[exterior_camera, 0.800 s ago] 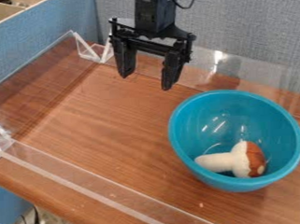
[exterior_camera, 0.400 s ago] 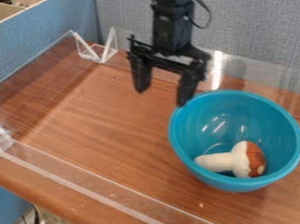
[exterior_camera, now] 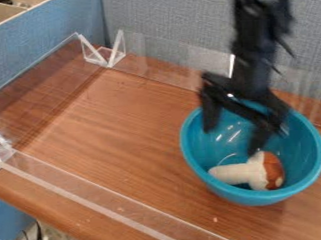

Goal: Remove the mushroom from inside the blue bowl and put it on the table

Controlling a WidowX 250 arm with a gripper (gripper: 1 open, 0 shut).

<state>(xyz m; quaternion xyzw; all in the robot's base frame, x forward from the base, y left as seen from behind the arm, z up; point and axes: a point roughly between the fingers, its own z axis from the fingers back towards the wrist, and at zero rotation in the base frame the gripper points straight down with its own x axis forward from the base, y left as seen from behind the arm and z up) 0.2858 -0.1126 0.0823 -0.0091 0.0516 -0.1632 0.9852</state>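
Observation:
My gripper's fingers still hang above the mushroom, so my gripper should move about 4 cm lower before closing on the mushroom in the blue bowl.
A turquoise-blue bowl stands on the wood-grain table at the right. The mushroom lies on its side in the bowl's near part, cream stem to the left, reddish-brown cap to the right. My gripper points down over the bowl's far left rim, open, with nothing between its dark fingers. Its fingertips hang just above and behind the mushroom, apart from it.
Low clear acrylic walls edge the table at the front, left and back. A blue partition stands behind at the left. Bare wood lies to the left of the bowl.
The arm has swung from the back middle of the table to the right and toward the front, coming down over the bowl. Its jaws stayed open. The mushroom and bowl have not moved.

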